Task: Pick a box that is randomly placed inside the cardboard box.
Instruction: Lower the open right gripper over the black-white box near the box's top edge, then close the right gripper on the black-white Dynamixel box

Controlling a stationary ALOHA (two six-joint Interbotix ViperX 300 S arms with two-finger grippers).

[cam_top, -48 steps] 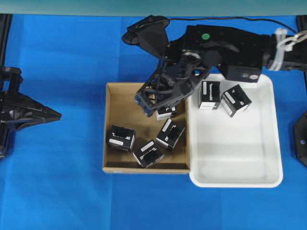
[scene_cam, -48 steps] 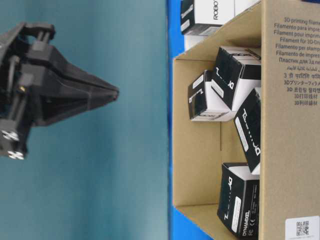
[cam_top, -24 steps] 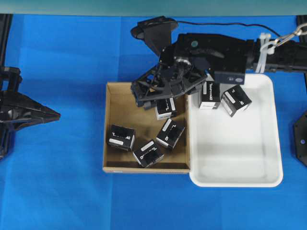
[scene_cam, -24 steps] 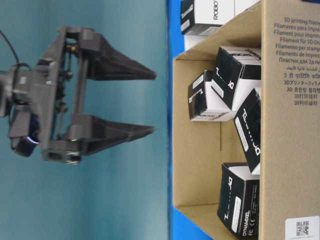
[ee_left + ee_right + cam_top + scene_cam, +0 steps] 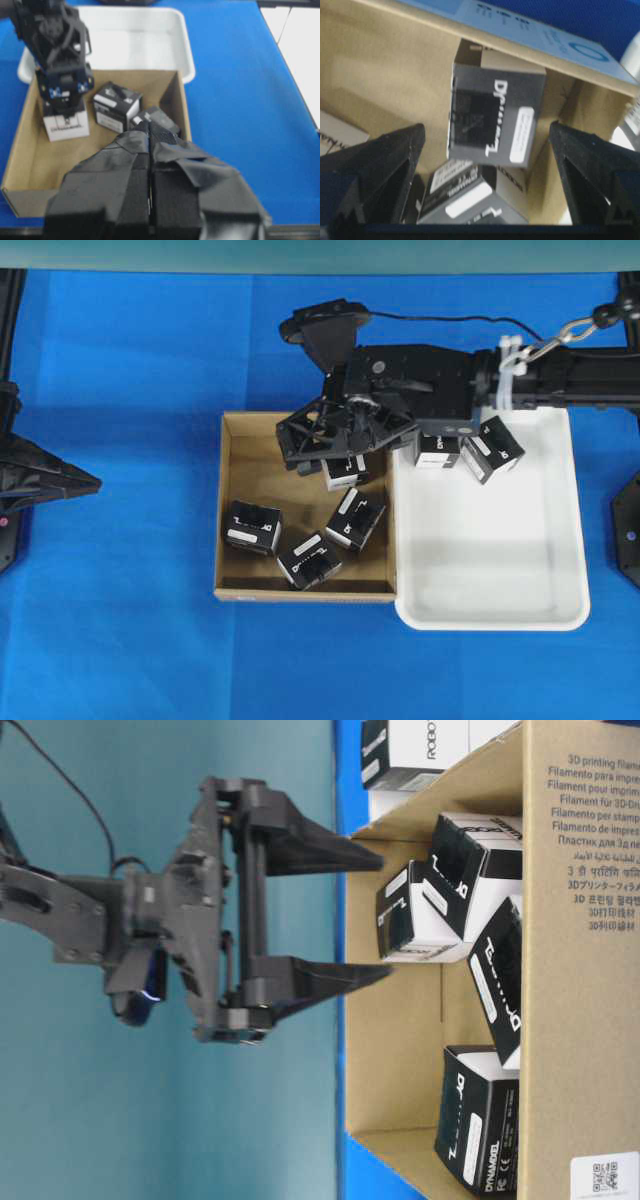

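Note:
I need to lower my right gripper before I close it on the black carton. Bare cardboard shows between its fingers and the carton's sides in the right wrist view.
The cardboard box (image 5: 256, 472) holds several black cartons with white labels. My right gripper (image 5: 318, 448) is open and hangs over the box's far side. Its fingertips reach the rim in the table-level view (image 5: 386, 915), in line with one carton (image 5: 408, 916). In the right wrist view that carton (image 5: 495, 122) lies between the open fingers (image 5: 390, 165), untouched, flat on the box floor. Other cartons lie at the middle (image 5: 355, 518) and the near left (image 5: 251, 527). My left gripper (image 5: 90, 482) is shut and empty, left of the box, and also shows in its wrist view (image 5: 149, 126).
A white plastic tray (image 5: 500, 570) touches the cardboard box's right side and holds two more black cartons (image 5: 490, 448) at its far end. Blue cloth covers the table. The right arm (image 5: 560, 370) spans the tray's far edge.
My right gripper has turned and come down toward the box's far side, jaws open around a carton. My left gripper has drawn back a little to the left.

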